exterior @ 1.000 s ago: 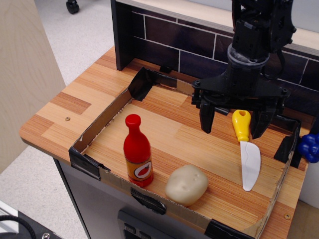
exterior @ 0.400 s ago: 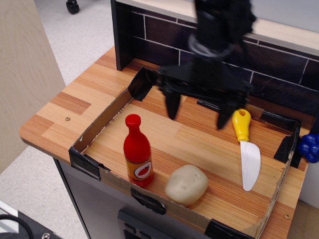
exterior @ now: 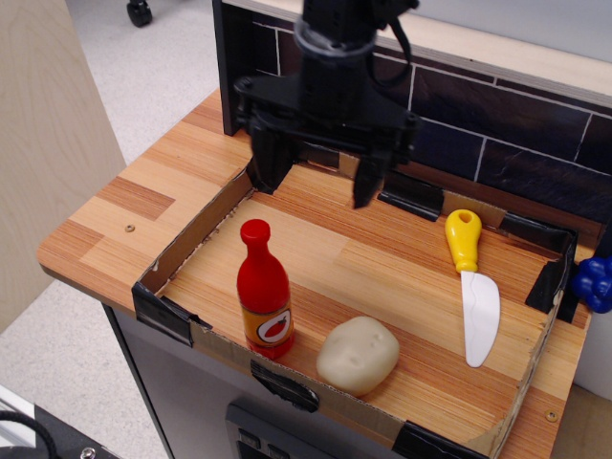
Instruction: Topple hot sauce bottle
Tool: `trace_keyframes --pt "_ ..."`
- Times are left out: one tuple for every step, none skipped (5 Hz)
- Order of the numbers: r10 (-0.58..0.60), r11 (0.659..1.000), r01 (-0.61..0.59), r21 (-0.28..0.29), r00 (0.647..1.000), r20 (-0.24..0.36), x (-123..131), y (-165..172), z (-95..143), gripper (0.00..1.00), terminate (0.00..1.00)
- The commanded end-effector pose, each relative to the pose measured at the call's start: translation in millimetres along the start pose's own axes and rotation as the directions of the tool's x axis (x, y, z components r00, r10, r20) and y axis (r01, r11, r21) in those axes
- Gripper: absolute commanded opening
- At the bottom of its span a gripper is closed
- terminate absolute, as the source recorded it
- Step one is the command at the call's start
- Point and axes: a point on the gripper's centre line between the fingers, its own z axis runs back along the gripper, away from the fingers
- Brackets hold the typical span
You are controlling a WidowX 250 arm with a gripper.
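Observation:
My gripper grabs the bottle's round red cap (exterior: 255, 231) next, to topple the hot sauce bottle (exterior: 263, 292) onto the bottom of the tray.
The hot sauce bottle (exterior: 263, 292) stands upright near the front left of the cardboard-walled tray (exterior: 182, 251). It is glossy red with a round cap and an orange label with a red-and-white oval. My gripper (exterior: 317, 180) is black, open and empty, fingers wide apart and pointing down. It hangs above the tray's back left area, behind and slightly right of the bottle, clear of it.
A beige potato-like toy (exterior: 358, 355) lies right of the bottle at the front wall. A yellow-handled toy knife (exterior: 473, 284) lies at the right. A dark tiled back wall (exterior: 516, 129) stands behind. A blue object (exterior: 595, 282) sits at the right edge.
My gripper has swept left across the tray, from over the knife's handle to the back left, behind the bottle. It stays open. The bottle, potato and knife have not moved.

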Motion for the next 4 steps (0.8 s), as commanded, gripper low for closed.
trace_keyframes --pt "-0.023 1.000 0.023 0.016 0.999 -0.028 -10 15 18 1.00 0.00" --pt "-0.052 0.999 0.052 0.014 0.998 -0.034 -22 18 18 1.00 0.00" --pt "-0.062 0.998 0.063 0.016 0.998 -0.024 -31 23 15 1.00 0.00" --pt "-0.071 0.997 0.072 0.018 0.997 -0.016 -36 25 12 1.00 0.00"
